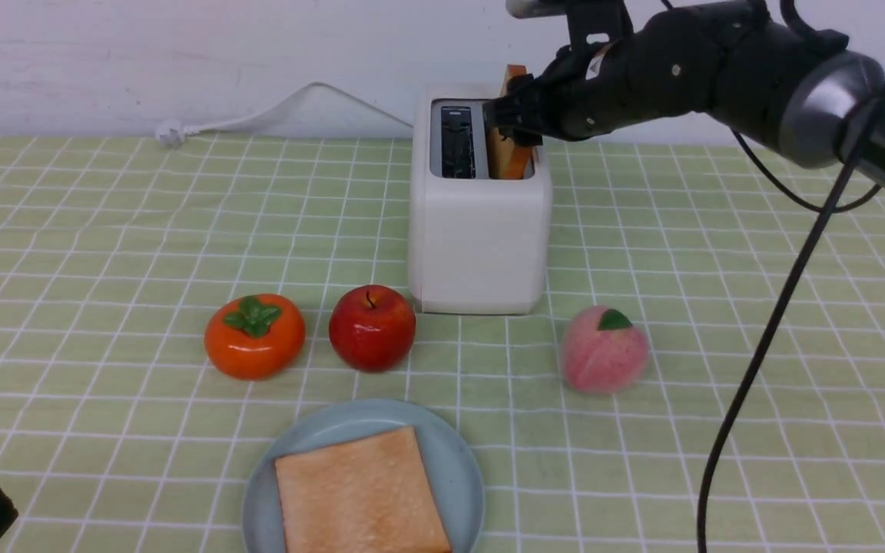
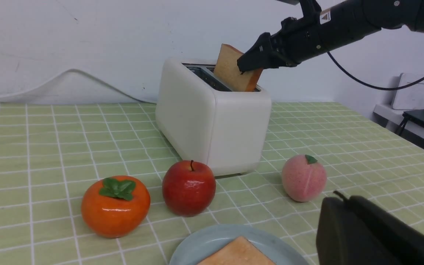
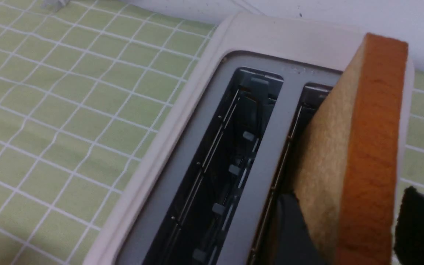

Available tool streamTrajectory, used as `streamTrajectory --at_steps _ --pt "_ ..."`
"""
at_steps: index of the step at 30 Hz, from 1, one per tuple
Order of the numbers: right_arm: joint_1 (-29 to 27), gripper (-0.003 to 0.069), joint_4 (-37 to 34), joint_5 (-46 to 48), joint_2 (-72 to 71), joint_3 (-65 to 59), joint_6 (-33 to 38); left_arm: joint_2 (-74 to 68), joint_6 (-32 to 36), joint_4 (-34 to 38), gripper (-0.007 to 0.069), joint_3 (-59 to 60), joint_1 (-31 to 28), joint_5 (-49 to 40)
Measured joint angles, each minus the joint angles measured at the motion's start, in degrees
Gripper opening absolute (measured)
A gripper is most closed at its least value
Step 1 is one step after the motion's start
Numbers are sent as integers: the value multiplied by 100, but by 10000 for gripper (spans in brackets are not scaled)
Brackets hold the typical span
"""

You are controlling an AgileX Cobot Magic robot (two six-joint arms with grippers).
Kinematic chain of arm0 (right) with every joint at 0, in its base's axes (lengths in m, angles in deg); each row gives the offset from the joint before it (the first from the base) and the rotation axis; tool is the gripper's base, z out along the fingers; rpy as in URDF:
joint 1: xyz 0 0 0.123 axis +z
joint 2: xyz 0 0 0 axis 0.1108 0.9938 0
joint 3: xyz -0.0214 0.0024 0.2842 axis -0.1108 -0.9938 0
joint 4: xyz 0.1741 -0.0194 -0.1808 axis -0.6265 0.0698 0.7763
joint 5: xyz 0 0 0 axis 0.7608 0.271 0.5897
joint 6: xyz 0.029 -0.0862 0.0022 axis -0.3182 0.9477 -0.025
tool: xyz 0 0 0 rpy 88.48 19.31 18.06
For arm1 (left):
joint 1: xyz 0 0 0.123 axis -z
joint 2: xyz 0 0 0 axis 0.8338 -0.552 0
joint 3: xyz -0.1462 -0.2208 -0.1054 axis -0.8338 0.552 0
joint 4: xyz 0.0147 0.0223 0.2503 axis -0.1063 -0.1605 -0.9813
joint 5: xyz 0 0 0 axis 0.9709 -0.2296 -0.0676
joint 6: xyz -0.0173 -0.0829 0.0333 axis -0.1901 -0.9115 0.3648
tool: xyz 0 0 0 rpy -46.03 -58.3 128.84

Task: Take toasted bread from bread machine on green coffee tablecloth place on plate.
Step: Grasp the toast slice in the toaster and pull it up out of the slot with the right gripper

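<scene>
The upright slice needs to go onto the plate (image 1: 450, 453), so the robot's right gripper should next grab the slice by its exposed crust edge (image 1: 517, 164).
The white bread machine (image 1: 481, 246) stands on the green coffee tablecloth (image 1: 104, 230). One slice of toasted bread (image 1: 512, 146) leans up out of its right slot; the left slot is bare. My right gripper (image 1: 512, 123) is still open around this slice (image 3: 363, 147): one finger (image 3: 293, 228) is on the side of its face, the other (image 3: 418, 224) on its far side. Another slice (image 1: 358, 499) lies flat on the pale blue plate (image 1: 450, 453) at the front. My left gripper (image 2: 339, 200) is shut with nothing in it, low beside the plate (image 2: 212, 239).
An orange persimmon (image 1: 254, 336), a red apple (image 1: 372, 328) and a pink peach (image 1: 604, 349) sit in a row between toaster and plate. The toaster's white cord (image 1: 258, 115) runs along the back wall. The right arm's black cable (image 1: 765, 338) hangs down at the right.
</scene>
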Motion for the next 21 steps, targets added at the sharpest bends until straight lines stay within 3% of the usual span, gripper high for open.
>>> streamTrajectory --at_steps 3,4,8,13,21 --pt "0 298 -6 -5 5 0 -15 0 5 -69 -13 39 0 5" --pt "0 238 -23 -5 5 0 -15 0 12 -90 -13 39 0 54" --pt "31 131 -62 -11 5 1 -33 0 17 -90 -13 39 0 516" --pt "37 122 -152 31 -105 1 -33 0 17 -90 -13 39 0 847" --pt "37 122 -368 150 -1173 1 -16 0 17 -90 -13 39 0 471"
